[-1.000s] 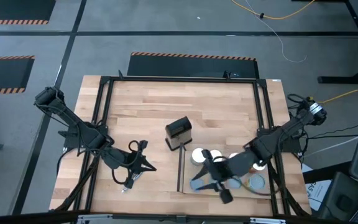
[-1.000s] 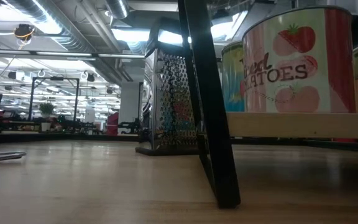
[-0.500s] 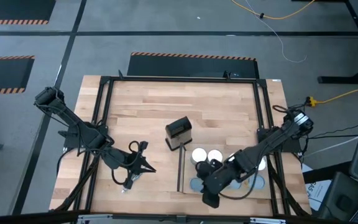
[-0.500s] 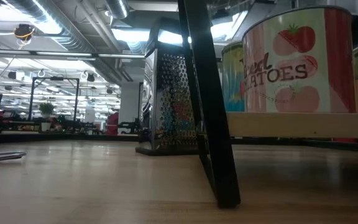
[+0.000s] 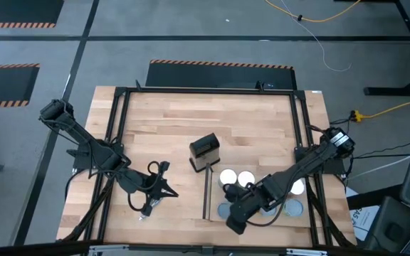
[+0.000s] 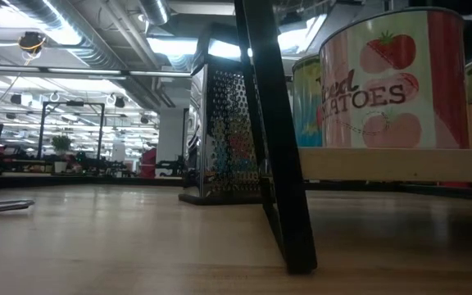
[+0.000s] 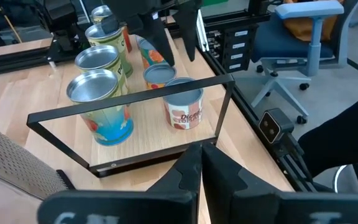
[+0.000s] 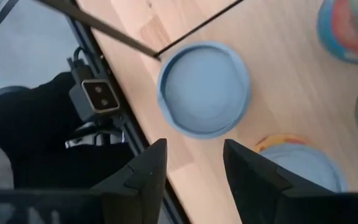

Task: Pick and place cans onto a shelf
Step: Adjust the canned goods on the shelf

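Observation:
Bare wood shows between my fingers, so they would miss if I closed my right gripper now. My right gripper should first lower about 4 cm toward the blue-topped can [image 5: 224, 210] [image 8: 204, 88] and then close on it.
Several cans stand upright on the shelf [image 5: 214, 193], a pale wood panel with a black bar at the table's near right. Four white-topped cans [image 5: 228, 176] are at its far side. The low view shows a tomato-label can [image 6: 392, 78] close up. My right gripper [image 5: 233, 219] hovers open over the shelf's near left corner, pointing steeply down. A blue-topped can [image 8: 204, 88] lies just ahead of my right gripper [image 8: 194, 165], untouched. My left gripper [image 5: 173, 190] is shut and holds nothing, raised over the table's near left; from my left gripper [image 7: 201, 163] the wrist view faces the cans [image 7: 184, 102].
A metal box grater [image 5: 205, 151] stands upright beside the shelf's far left corner. A thin silver tool [image 5: 148, 209] lies on the tabletop under my left arm. A black frame [image 5: 119, 128] runs around the table's edges. Bare wood spans the far half.
My right gripper has sunk toward the shelf's near left corner, rolled about its own axis and tipped from near level to steeply downward. Its fingers stay apart. The cans have not moved.

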Available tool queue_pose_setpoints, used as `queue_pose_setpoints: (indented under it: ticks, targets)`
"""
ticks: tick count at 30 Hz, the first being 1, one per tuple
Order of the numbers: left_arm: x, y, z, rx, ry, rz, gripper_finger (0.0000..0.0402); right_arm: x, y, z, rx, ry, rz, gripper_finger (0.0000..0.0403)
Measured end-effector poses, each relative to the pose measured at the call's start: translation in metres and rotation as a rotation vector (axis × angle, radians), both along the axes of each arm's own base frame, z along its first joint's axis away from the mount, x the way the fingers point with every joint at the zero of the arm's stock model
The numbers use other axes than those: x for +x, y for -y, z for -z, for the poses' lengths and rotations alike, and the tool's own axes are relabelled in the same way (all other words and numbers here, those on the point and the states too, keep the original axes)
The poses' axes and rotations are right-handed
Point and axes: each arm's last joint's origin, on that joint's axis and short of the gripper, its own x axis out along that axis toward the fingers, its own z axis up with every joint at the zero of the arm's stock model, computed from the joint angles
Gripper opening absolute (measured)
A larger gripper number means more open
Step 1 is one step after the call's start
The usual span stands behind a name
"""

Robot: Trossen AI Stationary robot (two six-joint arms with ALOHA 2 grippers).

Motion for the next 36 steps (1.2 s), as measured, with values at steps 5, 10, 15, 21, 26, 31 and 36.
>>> queue_pose_setpoints:
  ticks: [5,10,15,21,26,31,36]
  targets:
    - [0.0,0.0,0.0,0.0,0.0,0.0,0.0002,0.001,0.002,0.0,-0.04,0.027,0.025,0.0162]
    - [0.0,0.0,0.0,0.0,0.0,0.0,0.0004,0.001,0.002,0.001,-0.058,0.03,0.032,0.0162]
    - [0.0,0.0,0.0,0.0,0.0,0.0,0.0003,0.002,0.002,0.007,-0.092,0.022,0.041,0.0162]
    - [0.0,0.0,0.0,0.0,0.0,0.0,0.0004,0.008,-0.001,0.022,-0.108,-0.015,0.037,0.0162]
    - [0.0,0.0,-0.001,-0.006,0.01,-0.003,0.0001,0.009,-0.003,0.03,-0.118,-0.037,0.033,0.0162]
    - [0.0,0.0,-0.006,0.0,0.057,0.011,0.0001,0.01,-0.003,0.033,-0.123,-0.045,0.032,0.0141]
    - [-0.01,-0.008,-0.024,-0.036,0.12,0.007,0.0001,0.01,-0.003,0.033,-0.123,-0.045,0.031,0.01]
